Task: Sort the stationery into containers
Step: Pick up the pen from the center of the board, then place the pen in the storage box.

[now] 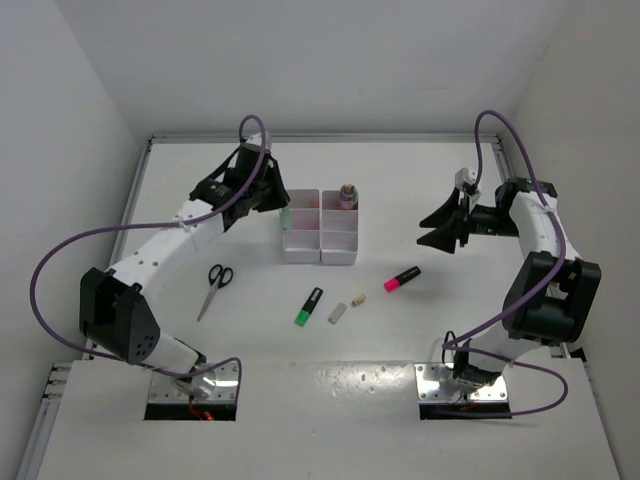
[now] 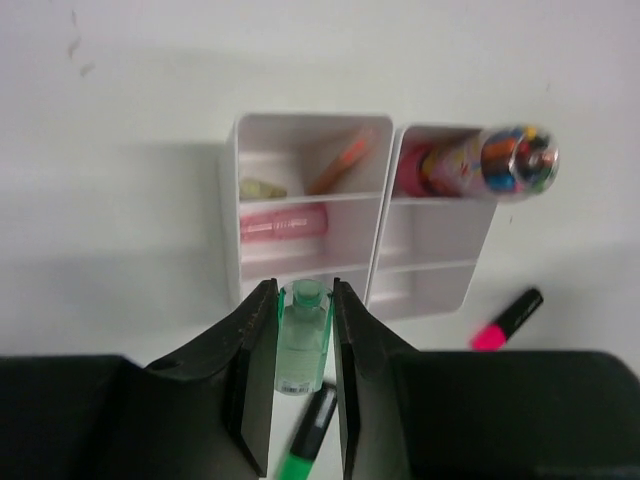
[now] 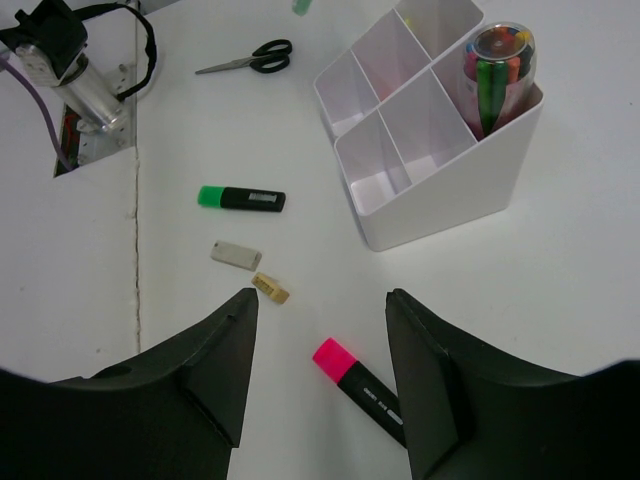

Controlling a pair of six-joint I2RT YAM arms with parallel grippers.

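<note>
My left gripper should lower the pastel green pen about 7 cm and move it about 3 cm outward, toward the pink pen's section of the organiser, before letting go, because the pen is still short of that section.
The white six-compartment organiser (image 1: 320, 240) stands mid-table. My left gripper (image 1: 278, 200) is at its left side, shut on a pastel green pen (image 2: 303, 335), held up by the organiser's (image 2: 232, 230) left edge. A pink pen (image 2: 283, 222) lies in the middle left compartment, and cream (image 2: 262, 188) and orange pens in the far one. My right gripper (image 1: 428, 229) is open and empty, above the pink highlighter (image 3: 365, 390). The green highlighter (image 1: 310, 305), grey eraser (image 1: 337, 313), beige pencil sharpener (image 1: 358, 300) and scissors (image 1: 215, 285) lie on the table.
A clear tube of coloured items (image 1: 347, 195) stands in the organiser's far right compartment and also shows in the right wrist view (image 3: 497, 75). The arm bases and mounting plates (image 1: 195, 385) sit at the near edge. White walls enclose the table on three sides.
</note>
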